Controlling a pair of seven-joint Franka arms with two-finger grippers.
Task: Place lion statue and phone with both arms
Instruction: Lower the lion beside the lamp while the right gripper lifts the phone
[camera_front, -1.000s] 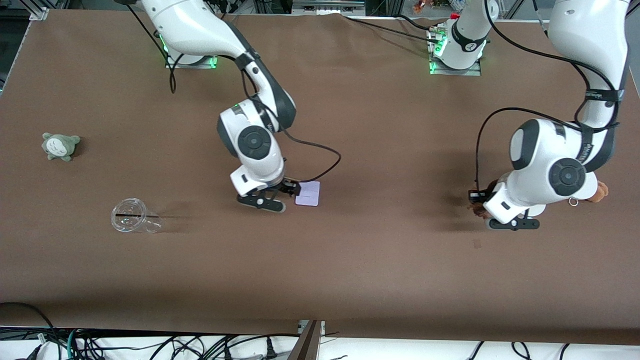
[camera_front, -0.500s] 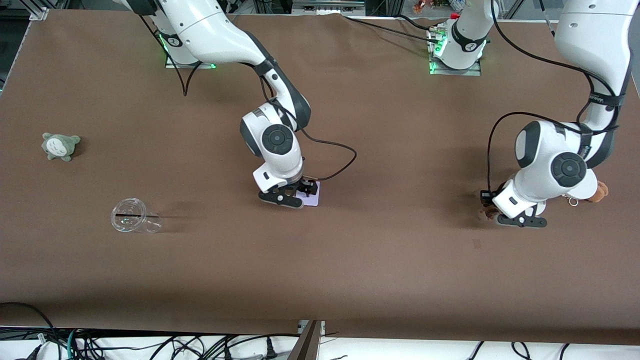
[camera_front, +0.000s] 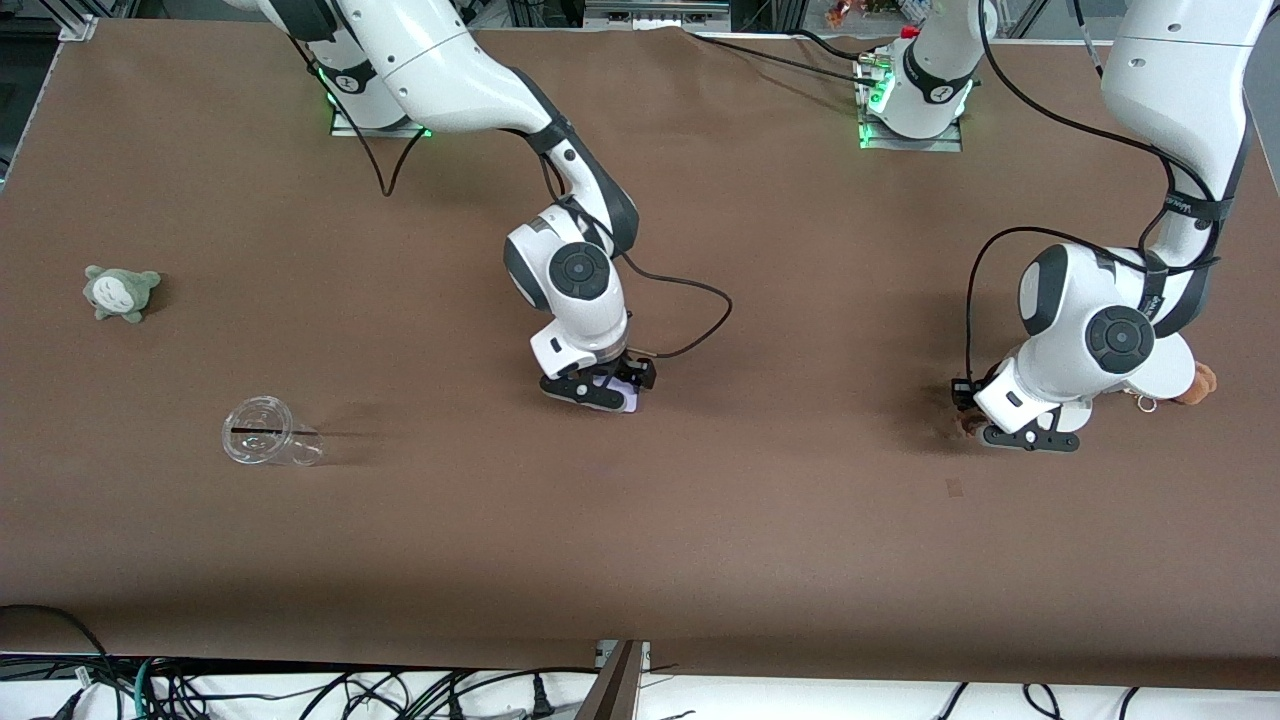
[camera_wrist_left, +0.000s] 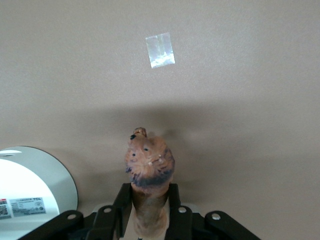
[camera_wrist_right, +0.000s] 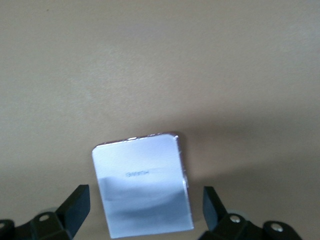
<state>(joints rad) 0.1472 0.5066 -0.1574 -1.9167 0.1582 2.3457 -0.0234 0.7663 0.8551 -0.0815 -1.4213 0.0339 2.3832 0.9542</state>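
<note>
The lion statue's lower edge is over the table beside the white stand, so my left gripper needs to open.
The lion statue is a small brown figurine with a darker mane. My left gripper is shut on its body, and its head sticks out past the fingertips. In the front view the left gripper is low at the left arm's end of the table, with a bit of the lion statue showing beside it. The phone is a pale flat rectangle lying on the brown table. My right gripper is open with one finger on each side of it. From the front, the right gripper covers most of the phone.
A white round stand is close beside the left gripper. An orange-brown plush peeks out past the left arm. At the right arm's end lie a grey-green plush and, standing upright, a clear cup. A tape patch marks the table.
The right arm has moved toward the left arm's end and come down over the phone, which it now straddles. The left gripper, holding the lion, has shifted only slightly.
</note>
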